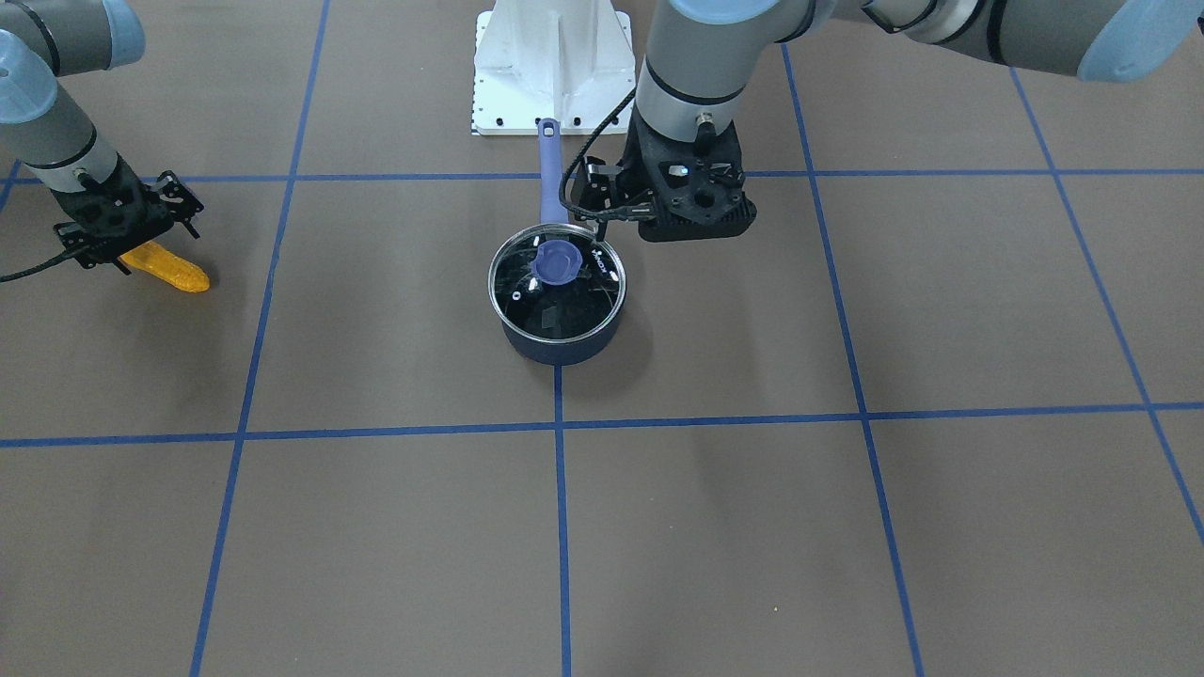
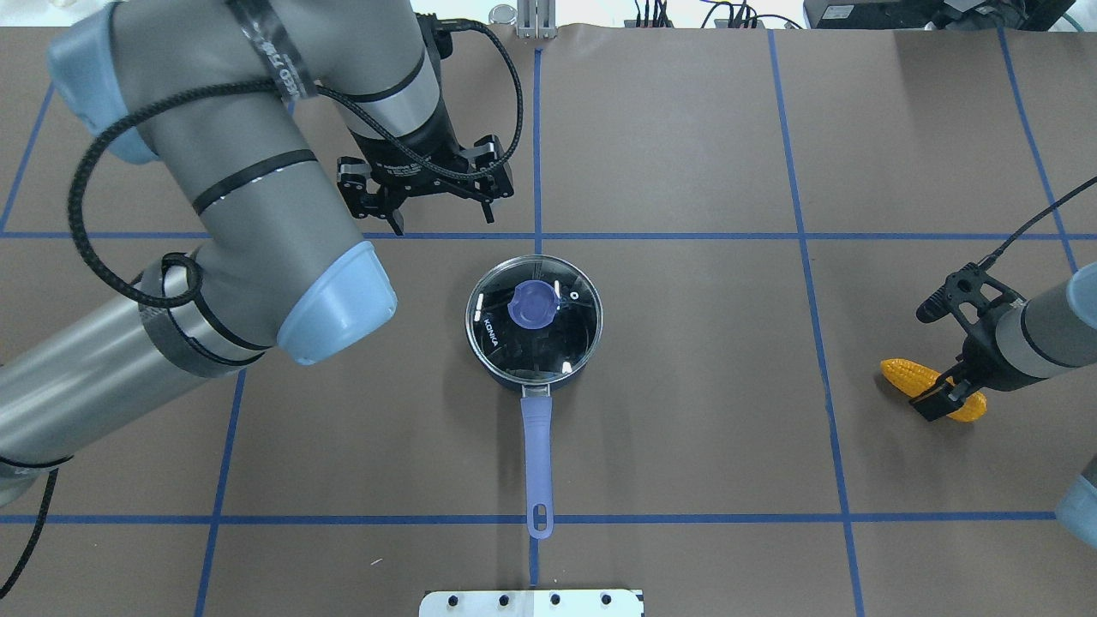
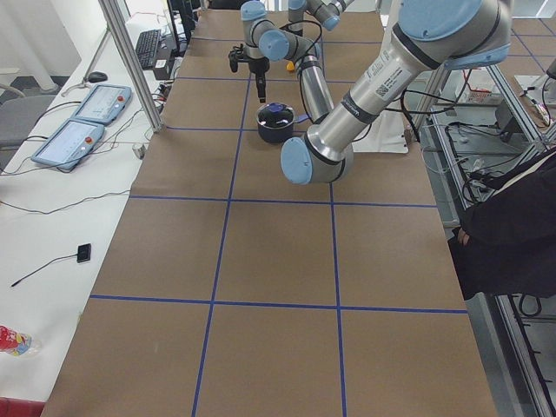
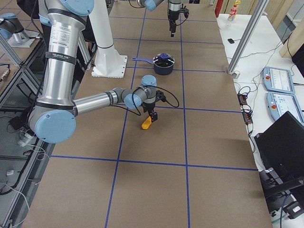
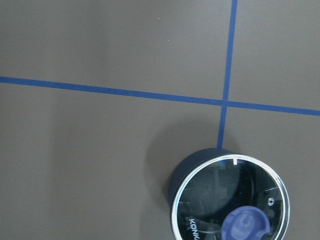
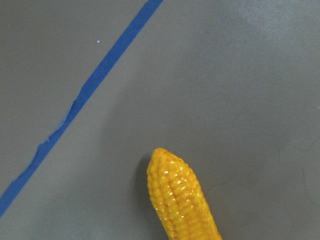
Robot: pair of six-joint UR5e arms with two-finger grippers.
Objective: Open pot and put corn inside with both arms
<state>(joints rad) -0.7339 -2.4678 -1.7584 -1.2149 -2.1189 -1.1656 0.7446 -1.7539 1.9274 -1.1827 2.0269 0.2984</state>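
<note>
The glass lid spreads wide and smooth over the pot, so my left gripper will next grab it by the blue knob (image 1: 558, 260) at its center.
The navy pot (image 2: 548, 380) stands mid-table with its glass lid (image 2: 533, 343) on and its blue knob (image 2: 533, 304) on top. Its periwinkle handle (image 2: 537, 454) points toward the robot base. My left gripper (image 2: 444, 223) is open and empty, above the table just beyond the pot's far-left side. The left wrist view shows the lid (image 5: 220, 200) at the lower right. The corn (image 2: 900, 374) lies on the table at the far right. My right gripper (image 2: 943, 396) is down at its thick end, fingers straddling it. They do not grip it. The right wrist view shows the corn's tip (image 6: 177, 192).
Blue tape lines (image 2: 668, 236) divide the brown table into squares. The white robot base plate (image 2: 531, 602) sits at the near edge behind the pot handle. Control pendants (image 3: 87, 104) and metal posts (image 3: 130, 61) stand along the operators' side.
</note>
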